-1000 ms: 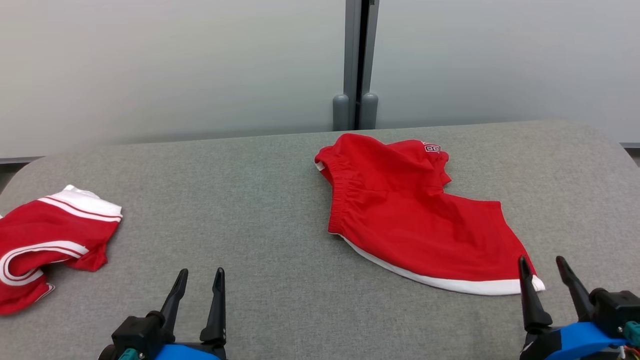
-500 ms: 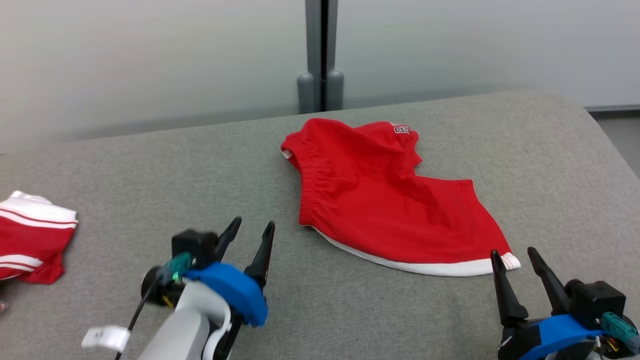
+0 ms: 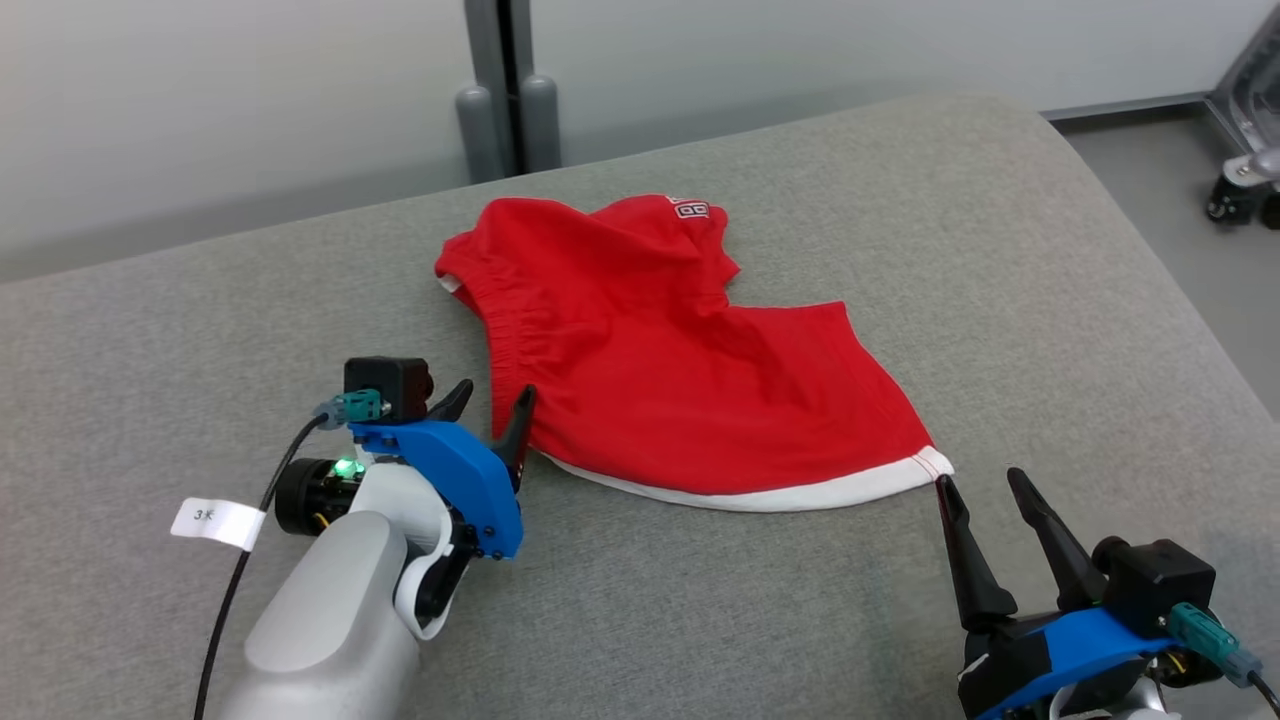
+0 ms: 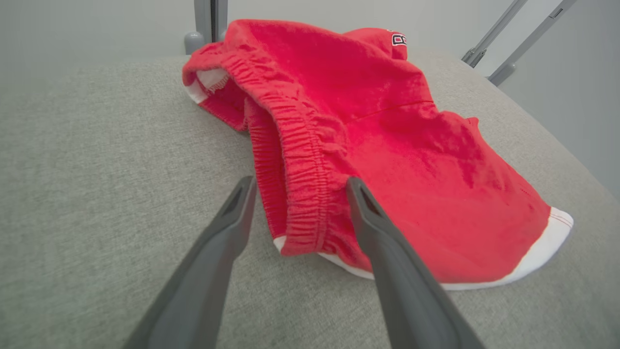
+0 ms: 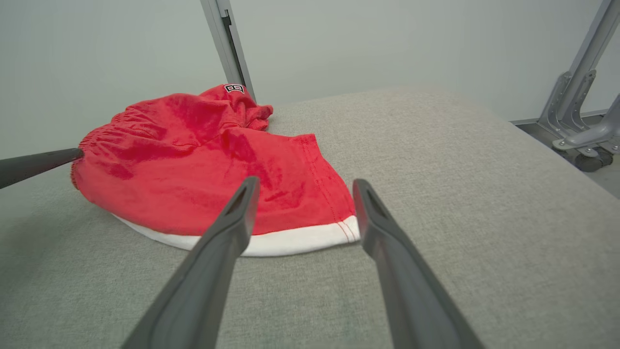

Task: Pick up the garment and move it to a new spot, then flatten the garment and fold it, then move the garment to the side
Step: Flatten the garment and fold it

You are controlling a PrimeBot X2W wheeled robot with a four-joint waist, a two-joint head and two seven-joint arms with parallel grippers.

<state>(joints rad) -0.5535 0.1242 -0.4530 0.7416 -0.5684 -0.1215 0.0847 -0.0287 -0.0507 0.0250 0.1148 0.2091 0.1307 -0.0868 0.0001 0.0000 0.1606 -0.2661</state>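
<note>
The gathered waistband [image 3: 513, 402] of the shorts stands up in a fold, while the red cloth [image 3: 672, 408] beside it lies slack. My left gripper will pinch the shorts by that waistband next.
The garment [image 3: 660, 360] is a pair of red shorts with a white side stripe, lying crumpled on the grey table. My left gripper [image 3: 492, 400] is open at the near end of the elastic waistband. In the left wrist view its fingers straddle the garment's [image 4: 387, 121] waistband corner, and the left gripper [image 4: 300, 182] holds nothing. My right gripper [image 3: 980, 482] is open just short of the white hem corner. In the right wrist view the garment's [image 5: 193, 160] hem corner lies between the right gripper's [image 5: 306, 182] fingertips, a little beyond them.
The grey padded table [image 3: 900, 200] curves down to its right edge, with floor beyond. A grey post [image 3: 505, 90] stands behind the table against the pale wall. A wheeled metal frame [image 3: 1240, 180] stands on the floor at the far right.
The head camera has turned right, so a second red garment at the left has left the picture. My left arm has reached forward and right to the waistband. The right gripper stays by the hem corner.
</note>
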